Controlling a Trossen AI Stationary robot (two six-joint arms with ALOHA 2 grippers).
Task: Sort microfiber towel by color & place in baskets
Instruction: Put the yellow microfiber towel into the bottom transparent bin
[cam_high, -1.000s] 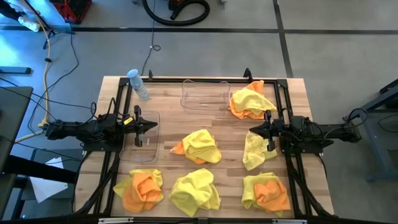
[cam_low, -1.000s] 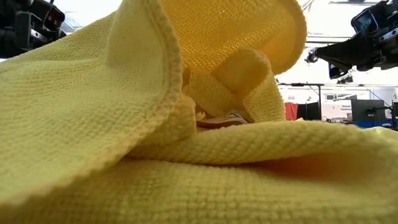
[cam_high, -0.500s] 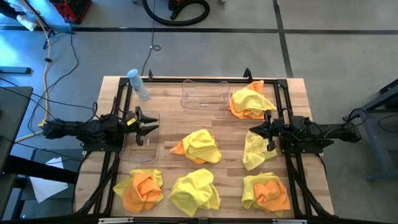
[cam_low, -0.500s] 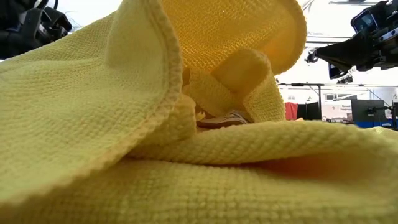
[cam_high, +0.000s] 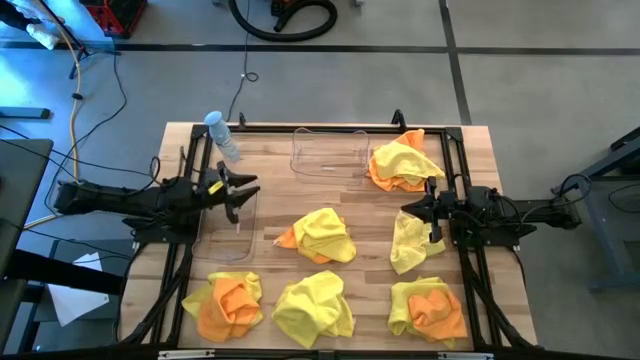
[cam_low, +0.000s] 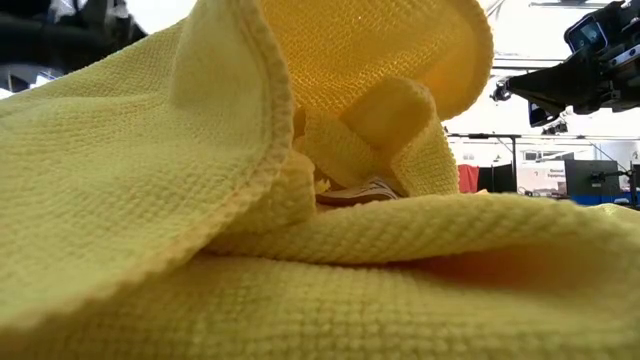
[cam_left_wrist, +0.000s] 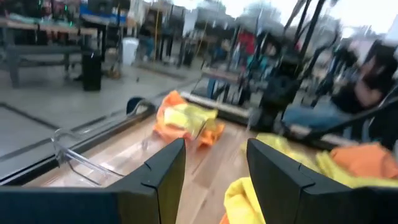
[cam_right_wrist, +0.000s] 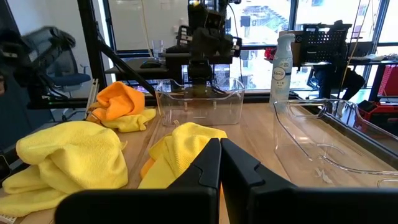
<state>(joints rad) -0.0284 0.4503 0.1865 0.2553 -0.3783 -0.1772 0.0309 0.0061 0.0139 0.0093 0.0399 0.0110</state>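
Note:
The middle yellow towel lies over an orange one. My left gripper grips its crumpled middle (cam_high: 323, 236) (cam_left_wrist: 244, 200) next, to sort that yellow towel out.
Several crumpled microfiber towels lie on the wooden table: a yellow-and-orange one (cam_high: 404, 162) at the far right, a yellow one over orange (cam_high: 320, 235) in the middle, a yellow one (cam_high: 408, 243) at the right, and three along the near edge (cam_high: 225, 302) (cam_high: 314, 307) (cam_high: 430, 309). One clear basket (cam_high: 329, 151) stands at the far middle, another (cam_high: 226, 228) at the left. My left gripper (cam_high: 240, 189) hangs open over the left basket's far end, with nothing between its fingers (cam_left_wrist: 163, 173). My right gripper (cam_high: 408, 211) is shut (cam_right_wrist: 219, 167), beside the right yellow towel.
A clear plastic bottle (cam_high: 222, 135) stands at the far left corner. Black frame rails (cam_high: 455, 165) run along the table's sides and far edge. A yellow towel (cam_low: 300, 200) fills the low view right in front of the camera. Bare wood lies between the piles.
My left gripper has opened over the left basket. It has also swung a little toward the table's far edge, and its fingers now point slantwise toward the far right.

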